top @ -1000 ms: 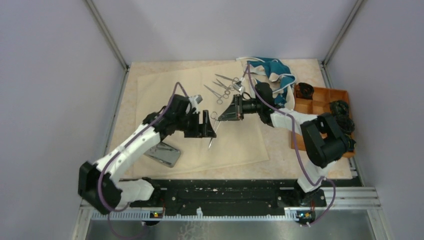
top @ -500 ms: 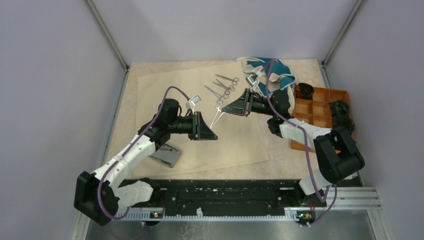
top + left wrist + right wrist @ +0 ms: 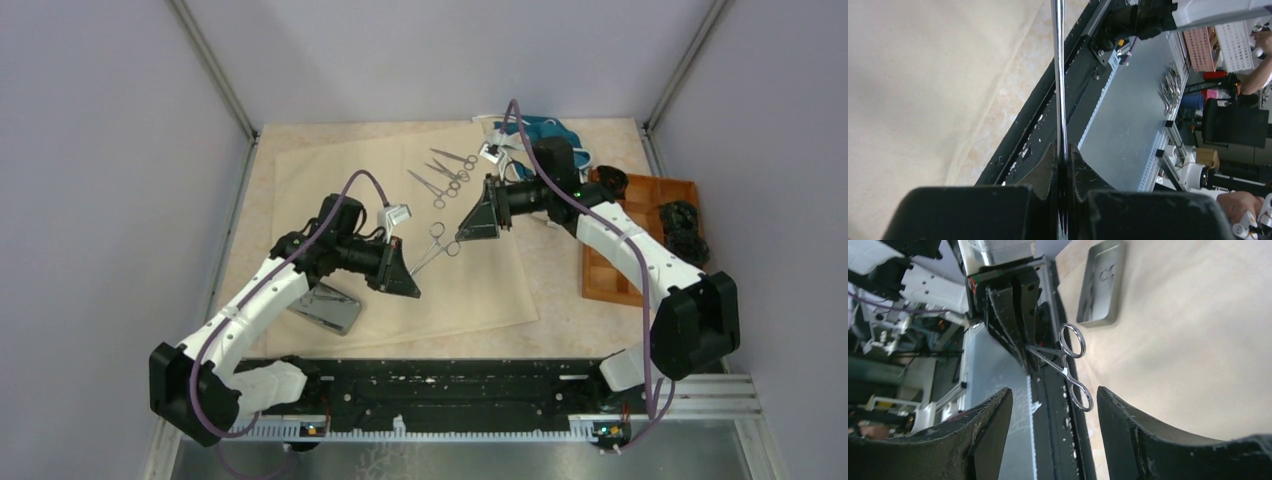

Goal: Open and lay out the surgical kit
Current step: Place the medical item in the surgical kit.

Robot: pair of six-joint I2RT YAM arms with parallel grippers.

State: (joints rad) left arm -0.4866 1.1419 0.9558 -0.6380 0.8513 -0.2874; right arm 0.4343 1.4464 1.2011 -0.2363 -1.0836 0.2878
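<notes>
Next, the right gripper grabs the forceps' ring handles, opposite my left gripper's hold on the forceps' tips, to lay the forceps out tips-first.
The beige cloth wrap (image 3: 400,215) lies spread flat on the table. My left gripper (image 3: 404,277) is shut on the tip end of silver ring-handled forceps (image 3: 437,243), held above the cloth. In the left wrist view the thin shaft (image 3: 1060,90) runs straight out from the closed left gripper (image 3: 1062,156). My right gripper (image 3: 468,228) is open just past the ring handles; in its own view the forceps (image 3: 1068,368) hang free ahead of the right gripper (image 3: 1053,390). The steel tray (image 3: 325,307) sits on the cloth's near-left corner. Several more instruments (image 3: 446,176) lie at the back.
Teal-and-white fabric (image 3: 540,134) is bunched at the back right. An orange-brown compartment tray (image 3: 632,222) with dark items stands along the right edge. The black arm-base rail (image 3: 450,385) runs along the near edge.
The forceps passed from right to left: my left gripper closed on their tip, then my right gripper let go of the rings and opened. Both arms shifted slightly.
</notes>
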